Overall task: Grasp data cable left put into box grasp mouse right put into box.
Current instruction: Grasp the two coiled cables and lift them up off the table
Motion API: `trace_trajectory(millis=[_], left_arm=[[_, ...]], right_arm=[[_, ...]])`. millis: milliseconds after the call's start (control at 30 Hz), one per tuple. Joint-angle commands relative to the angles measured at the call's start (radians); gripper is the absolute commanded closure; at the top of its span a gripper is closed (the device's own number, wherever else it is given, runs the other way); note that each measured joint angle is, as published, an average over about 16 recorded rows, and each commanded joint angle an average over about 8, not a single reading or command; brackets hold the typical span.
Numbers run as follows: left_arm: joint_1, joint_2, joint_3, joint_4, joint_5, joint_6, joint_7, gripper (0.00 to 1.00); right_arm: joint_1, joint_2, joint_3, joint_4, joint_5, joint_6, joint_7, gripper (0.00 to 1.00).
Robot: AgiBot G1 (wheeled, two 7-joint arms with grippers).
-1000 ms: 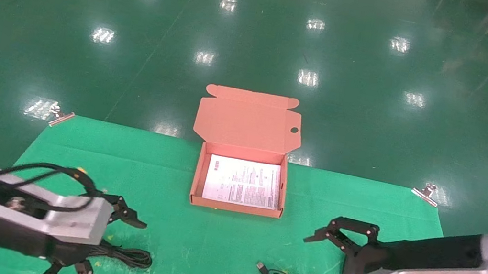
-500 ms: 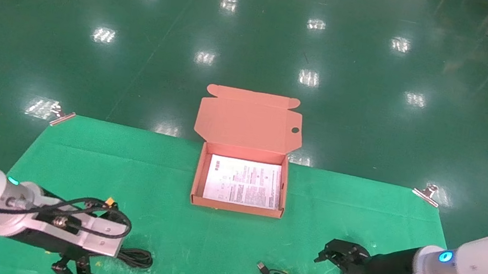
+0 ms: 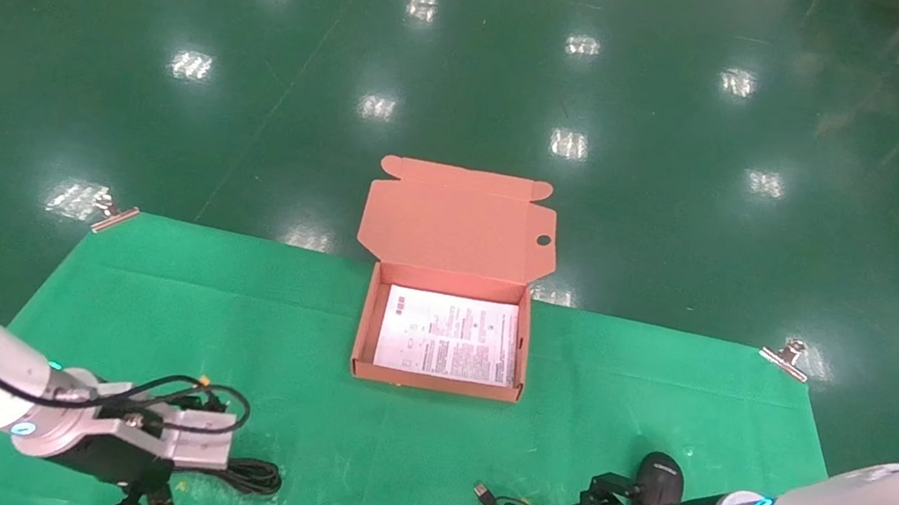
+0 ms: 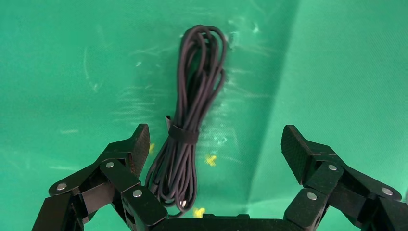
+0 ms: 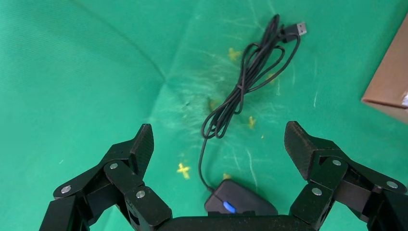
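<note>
The data cable [image 4: 192,96] needs to be packed into the box. My left gripper next needs to grip the bundle by its strapped middle [image 4: 184,134].
The data cable [image 4: 192,96], a tied bundle of black loops, lies on the green cloth; it also shows in the head view [image 3: 251,475]. My left gripper [image 4: 216,137] is open above it, with the bundle between the jaws and close to one finger. The black mouse [image 5: 240,203] with its blue-lit wheel lies between the open jaws of my right gripper [image 5: 219,139], near the palm; it also shows in the head view [image 3: 658,477]. Its cord [image 5: 250,72] trails off to a USB plug. The orange-brown box [image 3: 363,338] stands open at the middle, with a white leaflet [image 3: 448,334] inside.
The box lid [image 3: 458,223] stands up at the back with its round hole. The green cloth [image 3: 225,326] is held by metal clips at its far corners [image 3: 114,216] [image 3: 786,355]. One box corner [image 5: 392,86] shows in the right wrist view. Green floor lies beyond.
Both arms have dropped lower and drawn back toward the near edge. The mouse, hidden behind the right arm before, shows now. Both grippers have stayed open.
</note>
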Motion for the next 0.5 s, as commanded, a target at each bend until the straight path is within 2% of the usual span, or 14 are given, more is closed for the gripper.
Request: trace_trajectory(millis=[33,333,367,500], left_arm=[[-0.006,0.019,-0.005,0.069,-0.011,-0.013,0.015,0.0],[-0.046,0.093,-0.012,0.295,-0.022,-0.071,0.109,0.0],[-0.05,0.099,-0.012,0.316,-0.021,-0.077,0.119,0.1],[-0.063,0.118,-0.014,0.381,-0.02,-0.103,0.149,0.6]], right_arm=[[-0.002,-0.023,0.0,-0.049,-0.004,0.02,0.001,0.0],[0.016,-0.128,-0.015,-0.266,-0.036,0.101,-0.053,0.0],[0.017,-0.137,-0.016,-0.286,-0.04,0.113,-0.059,0.09],[0.017,-0.164,-0.017,-0.349,-0.047,0.153,-0.083,0.59]])
